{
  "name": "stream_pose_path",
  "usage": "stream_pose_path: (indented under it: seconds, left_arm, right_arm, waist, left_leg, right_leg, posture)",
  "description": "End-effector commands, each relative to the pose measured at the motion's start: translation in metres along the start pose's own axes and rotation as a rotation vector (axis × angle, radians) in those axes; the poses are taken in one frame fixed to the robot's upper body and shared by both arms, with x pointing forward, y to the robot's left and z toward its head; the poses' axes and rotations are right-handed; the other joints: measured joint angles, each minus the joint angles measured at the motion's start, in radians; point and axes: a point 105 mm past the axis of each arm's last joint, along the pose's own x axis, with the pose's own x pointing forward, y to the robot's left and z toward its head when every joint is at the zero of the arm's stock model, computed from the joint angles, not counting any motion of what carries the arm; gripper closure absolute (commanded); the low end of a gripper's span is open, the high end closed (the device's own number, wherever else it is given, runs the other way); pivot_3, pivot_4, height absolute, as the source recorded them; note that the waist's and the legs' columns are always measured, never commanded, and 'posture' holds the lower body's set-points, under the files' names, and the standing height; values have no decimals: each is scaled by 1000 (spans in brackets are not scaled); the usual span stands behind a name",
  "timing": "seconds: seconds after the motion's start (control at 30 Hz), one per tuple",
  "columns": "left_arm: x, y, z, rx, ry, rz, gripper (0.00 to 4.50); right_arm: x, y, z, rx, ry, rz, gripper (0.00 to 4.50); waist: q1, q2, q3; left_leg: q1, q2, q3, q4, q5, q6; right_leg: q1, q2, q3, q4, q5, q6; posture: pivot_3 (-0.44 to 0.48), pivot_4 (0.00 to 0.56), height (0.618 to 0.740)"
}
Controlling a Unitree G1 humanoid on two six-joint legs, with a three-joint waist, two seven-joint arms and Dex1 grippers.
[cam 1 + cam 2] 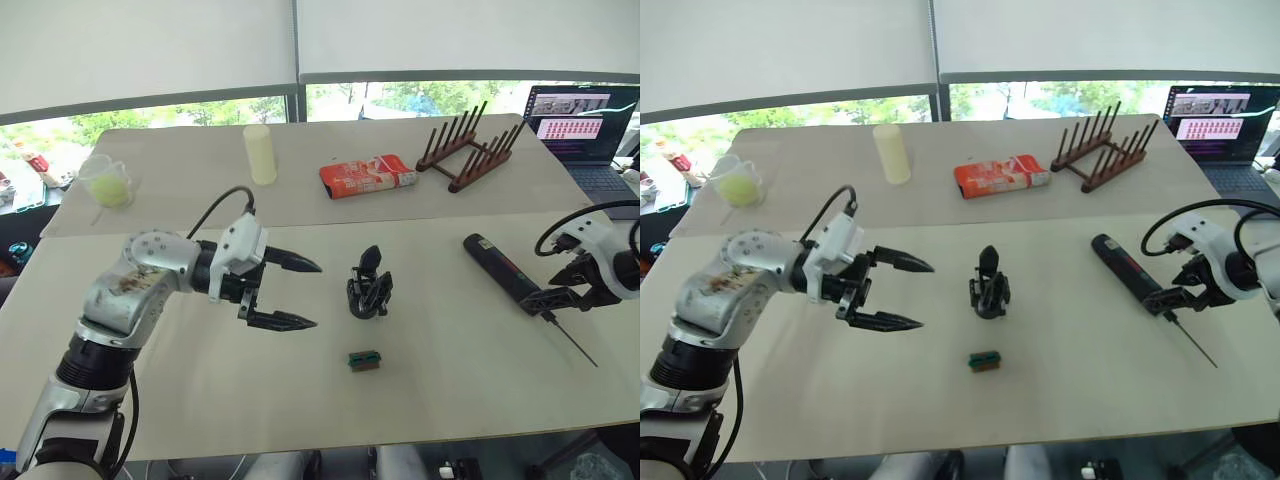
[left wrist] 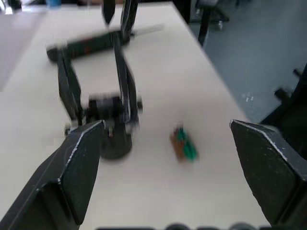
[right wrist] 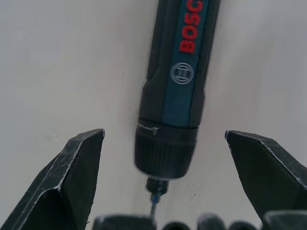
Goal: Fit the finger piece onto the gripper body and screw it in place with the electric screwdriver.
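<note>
My right gripper grabs the electric screwdriver by the end of its handle (image 1: 535, 303) next to the ribbed collar next, to screw the finger piece onto the gripper body (image 1: 370, 285).
The gripper body (image 1: 370, 285) stands upright at the middle of the table, a small black mechanism with two pointed finger pieces rising from it. My left gripper (image 1: 316, 295) hangs open just to its left, pointing toward it, with nothing between the fingers; in the left wrist view the gripper body (image 2: 108, 124) sits in front of the left finger. The electric screwdriver (image 1: 505, 272) lies flat at the right with its thin bit pointing toward the near right. My right gripper (image 1: 555, 298) is open astride its bit end (image 3: 165, 143), not touching it. The finger pieces are in place on the gripper body.
A small green block (image 1: 363, 360) lies on the table in front of the gripper body. Along the back are a pale cylinder (image 1: 260, 153), a red packet (image 1: 368, 176), a wooden rack (image 1: 470, 148), a cup of green liquid (image 1: 108, 182) and a laptop (image 1: 585, 125).
</note>
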Motion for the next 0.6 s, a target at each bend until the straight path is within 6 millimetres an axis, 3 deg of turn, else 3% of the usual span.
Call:
stream_pose_path:
  seconds: [0.03,0.2,0.47,0.5,0.6]
  left_arm:
    - [-2,-3,23,30,-22,9,88]
    - [2,2,36,113,-29,59,88]
    - [4,-12,42,133,-4,-16,88]
    - [3,-13,42,136,0,-22,0]
    - [3,-12,43,139,-1,-24,0]
  right_arm:
    - [-1,-13,-4,9,40,-30,24]
    - [18,-19,-1,27,47,-40,24]
    - [35,-15,3,21,13,5,24]
    - [35,-15,4,24,10,9,557]
    - [29,-15,5,-37,-3,28,1533]
  waist:
    - [-4,0,0]
    - [-8,0,0]
    - [-15,0,0]
    - [-16,0,0]
    - [-16,0,0]
  left_leg:
    - [0,0,0,0,0,0]
    - [2,0,1,0,0,-1]
    - [5,0,1,0,0,-1]
    - [5,0,1,0,0,-2]
    - [7,0,1,0,-3,-8]
  right_leg:
    - [0,1,0,0,0,0]
    - [1,1,-1,0,0,0]
    - [3,3,0,0,0,-1]
    - [4,3,0,0,0,-1]
    - [4,3,0,0,1,-1]
  posture:
    - [0,150,740]
    - [0,150,740]
    - [0,150,740]
    - [0,150,740]
    - [0,150,740]
